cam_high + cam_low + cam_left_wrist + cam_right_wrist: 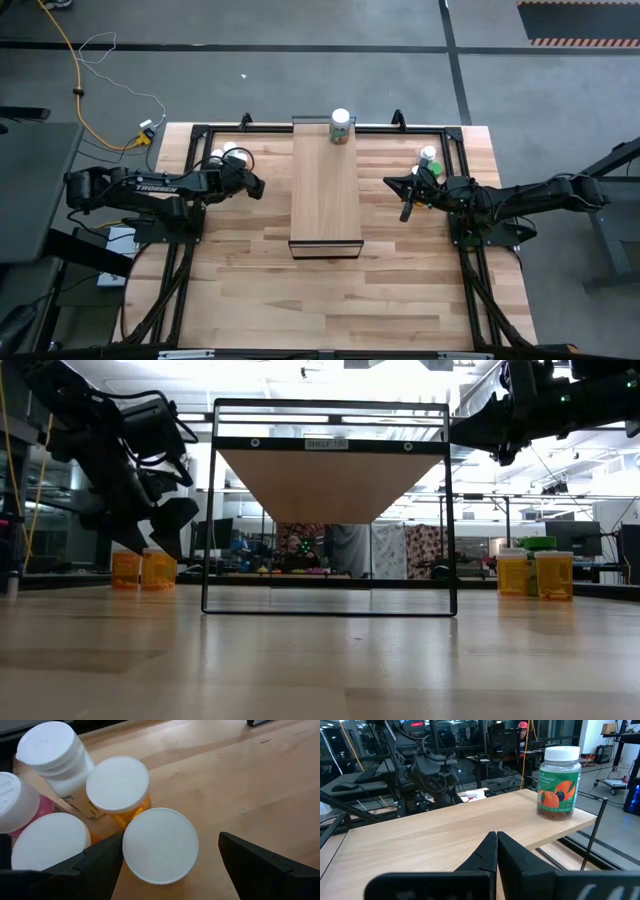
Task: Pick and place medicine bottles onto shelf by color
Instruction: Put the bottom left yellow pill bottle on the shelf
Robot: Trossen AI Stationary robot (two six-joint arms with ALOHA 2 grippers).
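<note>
My left gripper's fingers stand beside the white cap, one between it and the neighbouring cap (50, 841). A close now would catch the white cap, so it is time to close.
The shelf (325, 190) is a long pale wood board on an open black wire frame in the middle of the table. One green-labelled bottle with a white cap (341, 125) (559, 782) stands on its far end. Several white-capped bottles, orange and white, cluster by the table's far left edge (226, 155) (117, 785). My left gripper (258, 186) (170, 840) hovers open above that cluster, its fingers on either side of one white cap (160, 845) and clear of it. More bottles, orange and green, stand at the far right (428, 157) (553, 573). My right gripper (405, 212) (496, 851) is shut and empty, raised beside the shelf's right side.
A black frame (455, 135) runs around the table's far and side edges, close to both bottle clusters. Bare tabletop (330, 300) lies on the near side of the shelf. In the low view the left orange bottles (140, 570) stand below the left gripper (165, 525).
</note>
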